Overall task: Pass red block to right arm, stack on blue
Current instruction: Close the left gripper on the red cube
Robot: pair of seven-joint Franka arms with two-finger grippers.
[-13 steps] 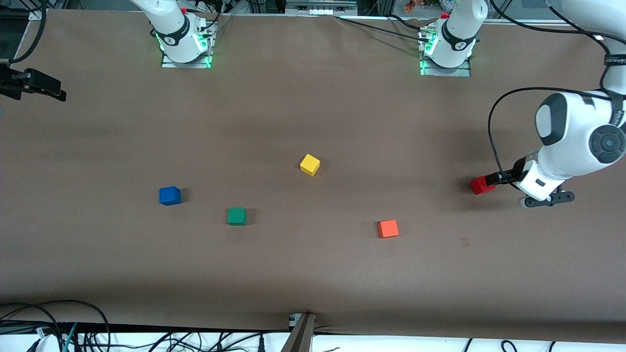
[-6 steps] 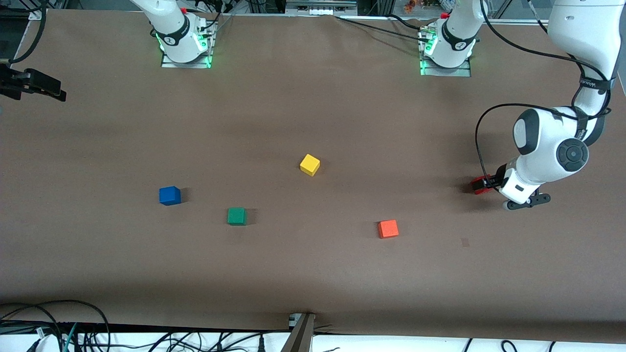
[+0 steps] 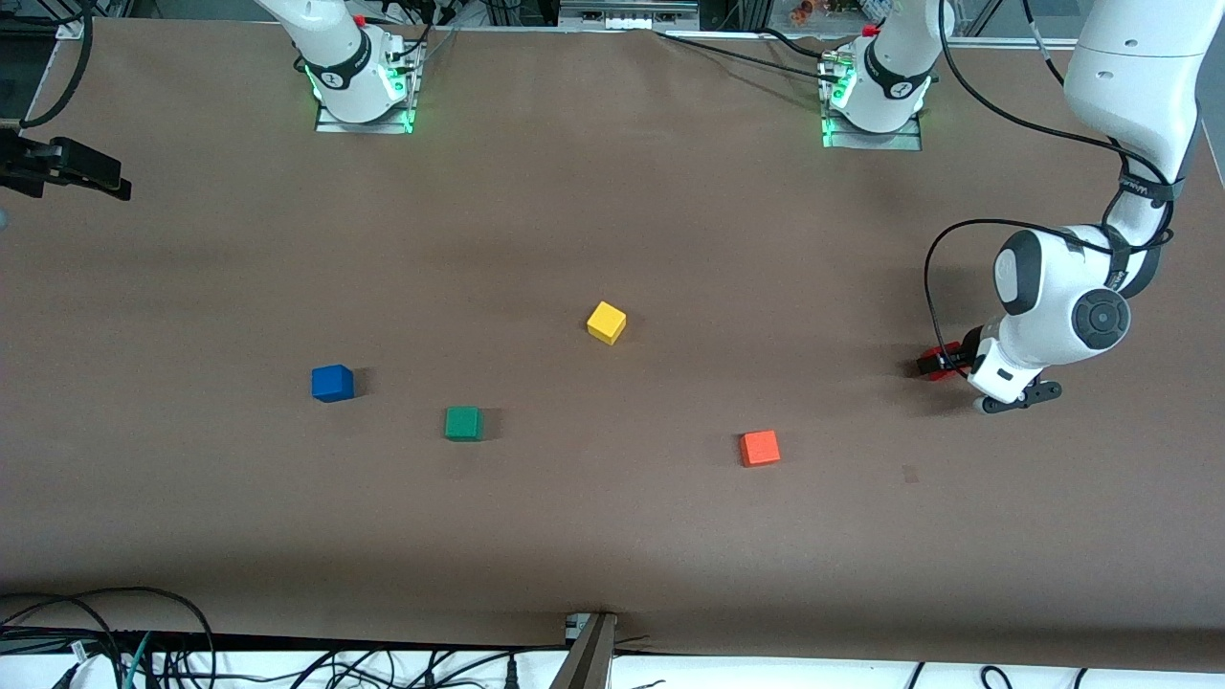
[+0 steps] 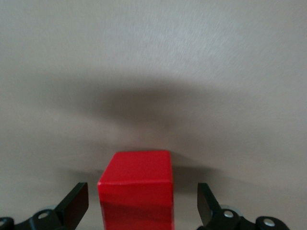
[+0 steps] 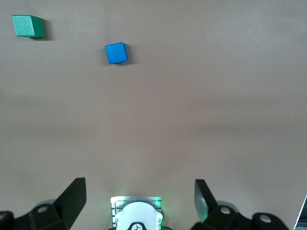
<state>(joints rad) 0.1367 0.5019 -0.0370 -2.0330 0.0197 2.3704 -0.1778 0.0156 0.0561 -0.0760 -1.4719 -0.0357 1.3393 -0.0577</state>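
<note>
My left gripper closes now, since the red block (image 4: pixel 136 189) stands between its fingers, low at the table.
The red block (image 3: pixel 929 365) sits on the brown table at the left arm's end, partly covered by the left hand. In the left wrist view the red block (image 4: pixel 136 189) stands between the two fingers with a gap on each side. My left gripper (image 3: pixel 947 365) (image 4: pixel 143 197) is open around it, low at the table. The blue cube (image 3: pixel 332 383) lies toward the right arm's end and also shows in the right wrist view (image 5: pixel 116 53). My right gripper (image 5: pixel 139 194) is open and empty, waiting high over its own base (image 5: pixel 136 213).
A green cube (image 3: pixel 463 423) (image 5: pixel 28 26) lies beside the blue one, slightly nearer the front camera. A yellow cube (image 3: pixel 606 322) sits mid-table. An orange cube (image 3: pixel 759 448) lies between the green cube and the red block, nearer the front camera.
The left arm has lowered and shifted so its hand now covers more of the red block. The block and the other cubes have not moved. The right arm has not moved.
</note>
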